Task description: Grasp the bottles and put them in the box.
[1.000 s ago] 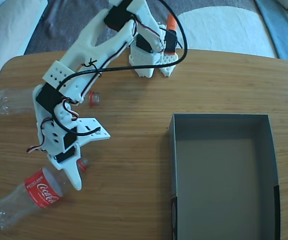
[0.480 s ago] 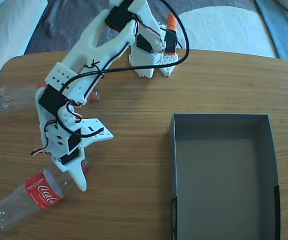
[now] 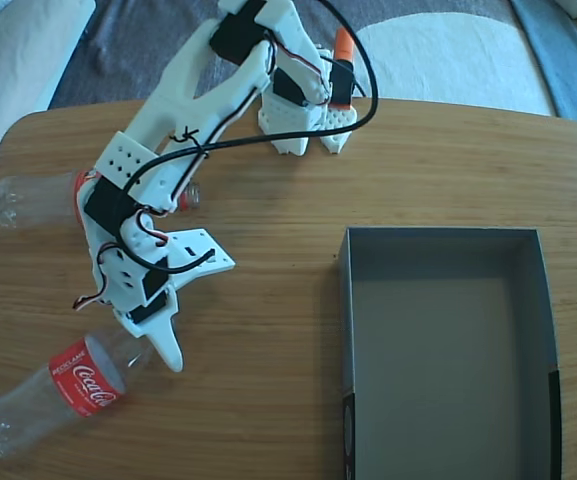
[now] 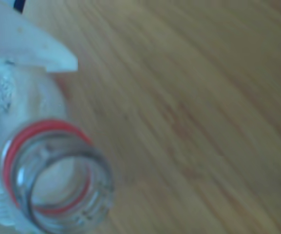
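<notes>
My gripper grabs the clear Coca-Cola bottle by its neck [image 3: 136, 347] next, to put the bottle in the dark grey-blue box.
In the fixed view one clear Coca-Cola bottle [image 3: 68, 385] lies at the table's lower left, its neck pointing up and right under my white fixed finger [image 3: 165, 347]. My gripper [image 3: 201, 315] is open, the moving jaw swung out wide to the right. The second bottle [image 3: 28, 197] lies at the upper left, mostly behind the arm, with its red neck ring showing. The dark grey-blue box [image 3: 346, 300] stands at the right with nothing inside. The wrist view shows the near bottle's open mouth [image 4: 57, 185] close up, with one finger [image 4: 28, 48] above it.
The arm's white base [image 3: 303, 125] stands at the table's far edge with black cables looping off it. The wooden table [image 3: 268, 330] has rounded corners at the left. Beyond it lies a grey and white rug.
The gripper has slid right and slightly back along the near bottle, so its fixed finger now covers the neck. The arm has uncovered more of the far bottle's red label.
</notes>
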